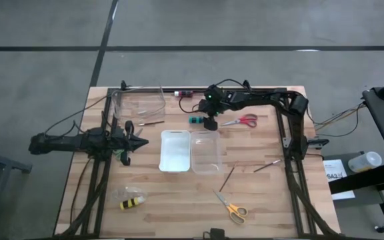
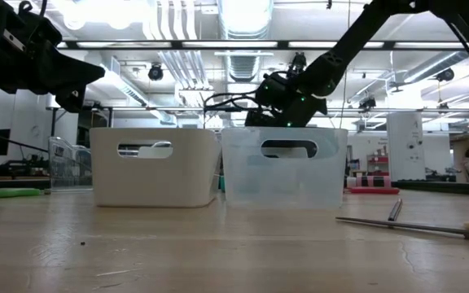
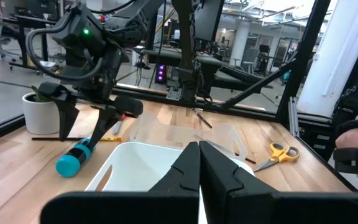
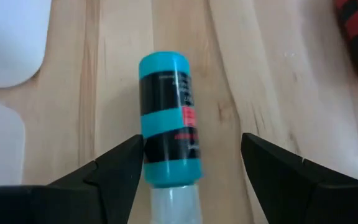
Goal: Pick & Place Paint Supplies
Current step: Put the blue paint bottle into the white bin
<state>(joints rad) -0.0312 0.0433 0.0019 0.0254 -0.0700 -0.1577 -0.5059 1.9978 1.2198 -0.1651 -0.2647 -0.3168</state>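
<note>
The right gripper grabs the teal paint bottle by its end with the cap (image 4: 176, 204) next, to put the bottle away in the white bin.
A teal paint bottle (image 4: 166, 118) with a black label lies on its side on the table, far of the clear bin (image 1: 205, 152); in the high view the bottle (image 1: 197, 121) shows left of my right gripper (image 1: 210, 123). My right gripper (image 4: 191, 149) slants down over it, open, one finger on each side of the bottle's clear-capped end. The left wrist view shows this gripper (image 3: 95, 118) just above the bottle (image 3: 73, 158). My left gripper (image 3: 199, 163) waits shut and level at the table's left (image 1: 136, 141). My right gripper has one fingertip (image 4: 132, 149) close against the side of the teal bottle's label (image 4: 157, 146). I cannot tell whether it touches. The other finger (image 4: 260, 149) stands clear of the bottle, which lies flat on the table.
A white bin (image 1: 175, 151) stands beside the clear bin. Red scissors (image 1: 243, 121) lie right of my right gripper, yellow scissors (image 1: 231, 209) near the front edge. Several brushes (image 1: 227, 179) (image 1: 267, 165), a yellow-and-black bottle (image 1: 133, 203), a clear box (image 1: 139, 103) and a white cup (image 3: 39, 113) are also on the table.
</note>
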